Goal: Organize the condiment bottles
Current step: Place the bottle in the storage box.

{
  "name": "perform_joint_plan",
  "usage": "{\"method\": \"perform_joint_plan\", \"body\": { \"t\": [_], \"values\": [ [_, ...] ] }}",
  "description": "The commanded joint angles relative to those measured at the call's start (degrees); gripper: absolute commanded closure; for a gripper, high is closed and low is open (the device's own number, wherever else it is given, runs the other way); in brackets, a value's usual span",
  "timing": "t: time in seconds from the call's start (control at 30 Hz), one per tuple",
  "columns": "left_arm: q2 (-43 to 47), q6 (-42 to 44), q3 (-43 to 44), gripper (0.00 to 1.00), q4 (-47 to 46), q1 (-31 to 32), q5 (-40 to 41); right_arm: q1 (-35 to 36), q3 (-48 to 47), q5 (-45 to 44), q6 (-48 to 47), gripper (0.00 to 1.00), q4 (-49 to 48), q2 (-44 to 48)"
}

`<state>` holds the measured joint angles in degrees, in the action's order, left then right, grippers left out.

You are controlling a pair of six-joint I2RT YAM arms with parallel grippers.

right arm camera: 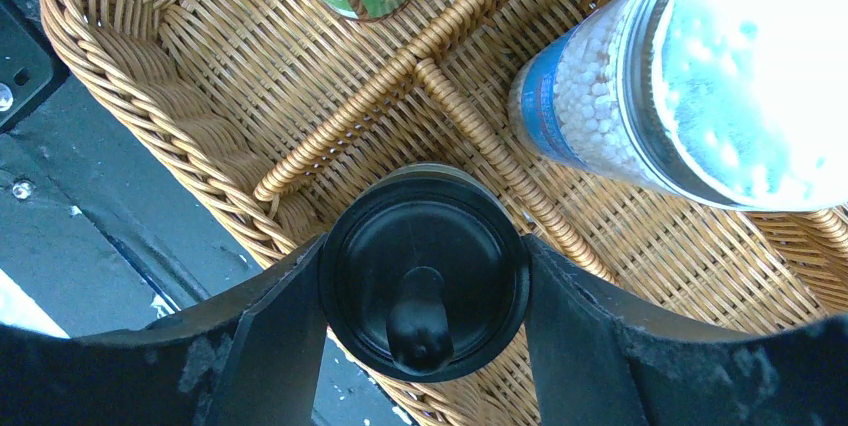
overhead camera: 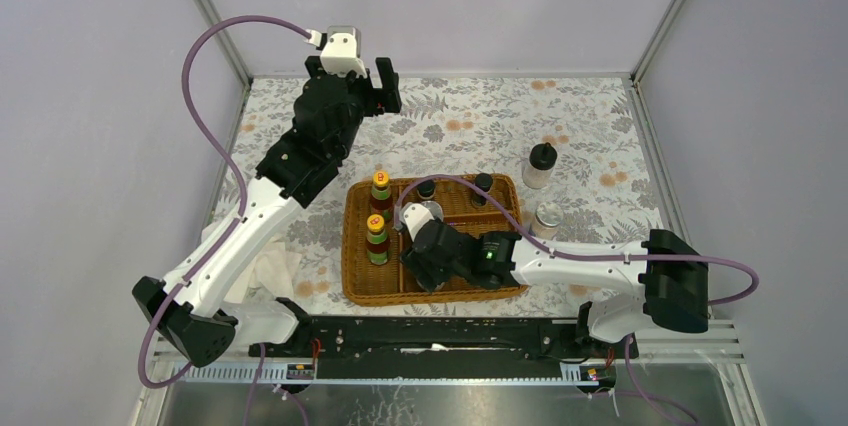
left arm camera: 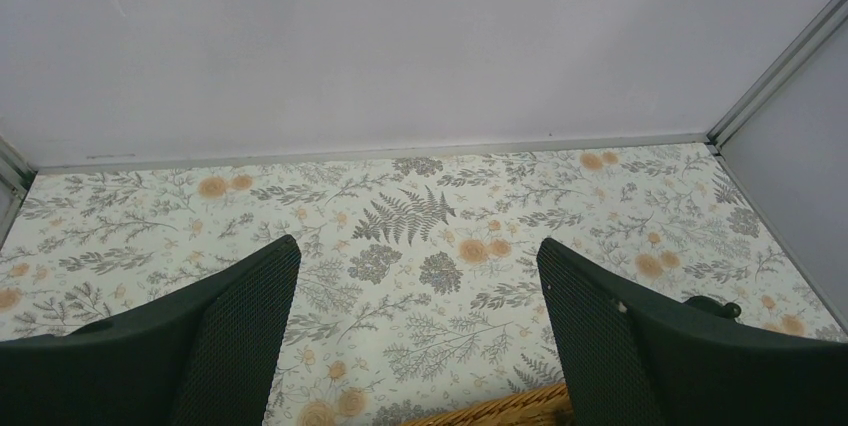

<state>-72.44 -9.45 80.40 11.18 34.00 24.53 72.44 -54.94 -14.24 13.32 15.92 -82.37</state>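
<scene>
The black-capped bottle is upright between the divider and the wicker basket's rim and would land in the basket's front section, so my right gripper should release it.
My right gripper [right arm camera: 424,276] is shut on a cream jar with a black knobbed lid [right arm camera: 424,271] and holds it upright over the front compartment of the wicker basket [right arm camera: 200,146]. In the top view that gripper [overhead camera: 425,268] is in the basket's front middle. Two yellow-capped red-green bottles [overhead camera: 380,187] [overhead camera: 376,237] stand in the left compartment. Two dark black-capped jars [overhead camera: 426,189] [overhead camera: 482,184] stand at the back. One silver-lidded shaker [right arm camera: 700,76] stands in the basket beside my right gripper. My left gripper [left arm camera: 418,276] is open and empty, raised over the far table.
A second cream jar with a black lid [overhead camera: 540,164] and a second silver-lidded shaker [overhead camera: 547,220] stand on the floral table right of the basket [overhead camera: 510,196]. A white cloth [overhead camera: 270,271] lies left of the basket. Walls enclose the table on three sides.
</scene>
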Motion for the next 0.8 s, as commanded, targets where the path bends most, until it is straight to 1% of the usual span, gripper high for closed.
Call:
{"method": "perform_joint_plan", "body": {
  "t": [0.0,0.1,0.13,0.27,0.37,0.47,0.57,0.7,0.77],
  "values": [
    [0.9,0.5,-0.8,0.07,-0.7,-0.5,-0.2,-0.5,0.1,0.6,0.6,1.0,-3.2,-0.1],
    [1.0,0.4,-0.5,0.07,-0.5,-0.6,-0.2,-0.5,0.5,0.6,0.7,1.0,-3.4,0.2],
    [0.9,0.3,-0.4,0.07,-0.5,-0.5,-0.2,-0.5,0.6,0.6,0.8,0.97,-3.4,0.3],
    [0.9,0.2,-0.2,0.07,-0.3,-0.5,-0.1,-0.5,0.7,0.8,0.8,0.75,-3.2,0.1],
    [0.7,0.2,-0.2,0.07,-0.3,-0.5,0.0,-0.5,0.6,0.8,0.6,0.55,-3.2,-0.2],
    [0.6,0.3,-0.1,0.07,-0.3,-0.5,0.1,-0.5,0.6,0.9,0.4,0.44,-3.1,-0.3],
    [0.4,0.2,0.1,0.07,-0.3,-0.5,0.1,-0.5,0.3,0.8,0.1,0.37,-2.8,-0.3],
    [0.3,0.2,0.1,0.06,-0.3,-0.6,0.1,-0.5,0.0,0.7,-0.1,0.36,-2.5,-0.2],
    [0.4,0.2,0.1,0.06,-0.3,-0.5,0.1,-0.5,-0.1,0.8,-0.2,0.32,-2.4,-0.2]
  ]
}}
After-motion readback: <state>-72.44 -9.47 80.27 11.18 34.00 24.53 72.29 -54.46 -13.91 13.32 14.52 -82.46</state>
